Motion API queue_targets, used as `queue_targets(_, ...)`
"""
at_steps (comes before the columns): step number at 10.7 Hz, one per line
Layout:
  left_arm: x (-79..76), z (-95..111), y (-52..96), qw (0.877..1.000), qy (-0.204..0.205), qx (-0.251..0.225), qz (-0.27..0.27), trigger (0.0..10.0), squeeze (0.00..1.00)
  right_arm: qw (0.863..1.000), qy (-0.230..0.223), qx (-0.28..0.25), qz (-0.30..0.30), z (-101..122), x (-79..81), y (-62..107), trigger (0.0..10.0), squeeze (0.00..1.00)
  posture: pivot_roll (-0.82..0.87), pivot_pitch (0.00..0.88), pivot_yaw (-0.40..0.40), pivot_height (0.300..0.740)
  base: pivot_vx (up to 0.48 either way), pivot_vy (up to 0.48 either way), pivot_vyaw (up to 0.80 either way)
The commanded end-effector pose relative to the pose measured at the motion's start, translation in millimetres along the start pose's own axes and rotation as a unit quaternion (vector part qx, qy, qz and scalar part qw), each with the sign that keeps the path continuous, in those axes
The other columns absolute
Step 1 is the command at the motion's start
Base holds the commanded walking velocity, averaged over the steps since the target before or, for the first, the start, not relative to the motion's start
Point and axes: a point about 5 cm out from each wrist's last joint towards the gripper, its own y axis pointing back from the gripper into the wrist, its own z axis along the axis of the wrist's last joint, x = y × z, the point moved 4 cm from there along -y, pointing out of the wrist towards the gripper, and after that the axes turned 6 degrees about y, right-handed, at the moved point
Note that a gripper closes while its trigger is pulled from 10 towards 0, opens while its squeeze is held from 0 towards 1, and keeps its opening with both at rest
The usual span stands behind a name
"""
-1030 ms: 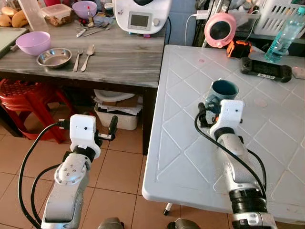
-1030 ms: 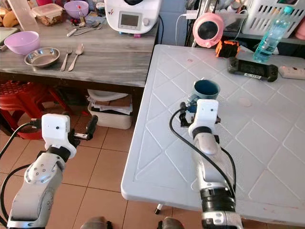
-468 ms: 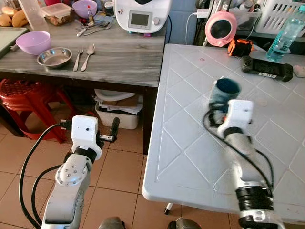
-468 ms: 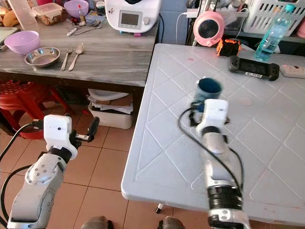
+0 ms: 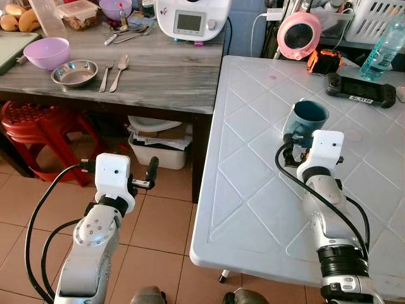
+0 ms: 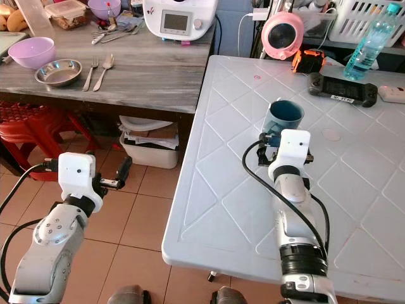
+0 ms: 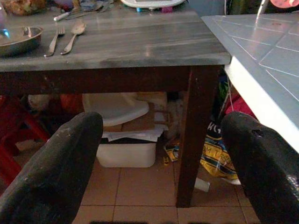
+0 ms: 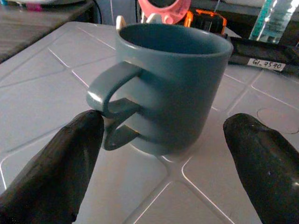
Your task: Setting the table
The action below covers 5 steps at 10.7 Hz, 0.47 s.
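Note:
The blue mug needs to be set at the place setting. My right gripper will grab it next by its looped handle (image 8: 110, 93).
A dark teal mug (image 5: 305, 120) stands upright on the white table (image 5: 253, 190), its handle turned to the robot's left. My right gripper (image 8: 163, 123) is open just in front of it. One finger (image 8: 60, 158) sits by the handle and the other finger (image 8: 266, 158) is off the far side. A purple bowl (image 5: 45, 52), a steel bowl (image 5: 74, 71), a fork (image 5: 104, 67) and a spoon (image 5: 118, 66) lie on the grey wooden table (image 5: 158, 76). My left gripper (image 7: 163, 135) hangs open over the tiled floor, holding nothing.
At the back of the white table are a pink round device (image 5: 299, 35), an orange item (image 5: 324, 61), a black controller (image 5: 361, 94) and a water bottle (image 5: 386, 47). A white appliance (image 5: 190, 19) stands on the wooden table. Beneath it are a red stool (image 5: 38, 126) and a bin (image 5: 155, 149).
My right arm has shifted slightly to the right, and was blurred half a second ago. The mug stays at about the same spot. The left arm has not moved.

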Motion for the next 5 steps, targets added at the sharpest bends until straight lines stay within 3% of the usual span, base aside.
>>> queue_targets(1,-1.0,3.1,0.0,1.000,-0.002,-0.002,-0.005,10.0,0.00,1.000,-0.003,-0.007,-0.003,5.3,2.5,-3.6,10.0,0.00,0.10,0.043,0.009,0.740,0.000,0.000,0.00)
queue_targets(5,-2.2,2.9,-0.1,1.000,-0.002,-0.003,-0.005,10.0,0.00,1.000,-0.005,-0.023,0.017,18.0,22.4,-14.7,10.0,0.00,0.11,0.040,0.006,0.740,0.000,0.000,0.00)
